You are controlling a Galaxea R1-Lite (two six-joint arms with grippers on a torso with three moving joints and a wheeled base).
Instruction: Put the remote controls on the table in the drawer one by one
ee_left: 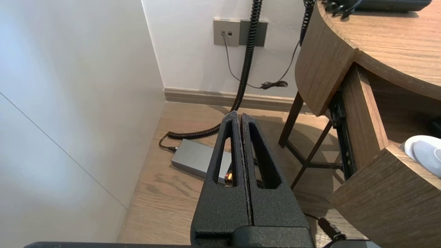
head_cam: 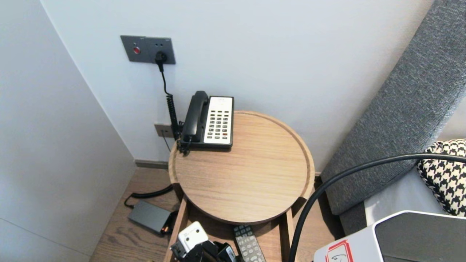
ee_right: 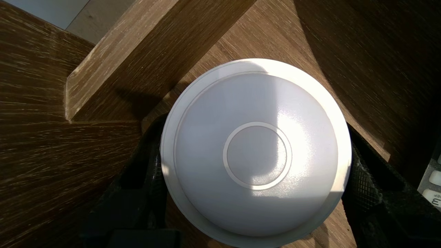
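The white domed object [ee_right: 256, 157] is low on the drawer's wooden bottom and would stay in place. My right gripper should open now.
A white round domed object [ee_right: 256, 151] with a raised ring at its centre fills the right wrist view. My right gripper [ee_right: 255, 143] is shut on it, one black finger [ee_right: 151, 172] against its rim and the other finger [ee_right: 358, 175] against the opposite rim. It sits over the wooden floor of the open drawer [ee_right: 103, 93]. In the head view the right gripper [head_cam: 209, 253] shows at the bottom edge, inside that drawer [head_cam: 180, 222]. My left gripper [ee_left: 238, 119] is shut and empty, parked low beside the table over the floor.
A round wooden table [head_cam: 251, 182] carries a black and white telephone [head_cam: 209, 120] at its back left. A remote control [head_cam: 248, 247] lies in the drawer. A grey box [head_cam: 150, 216] with a coiled cable lies on the floor. A bed with a grey headboard [head_cam: 400, 120] stands right.
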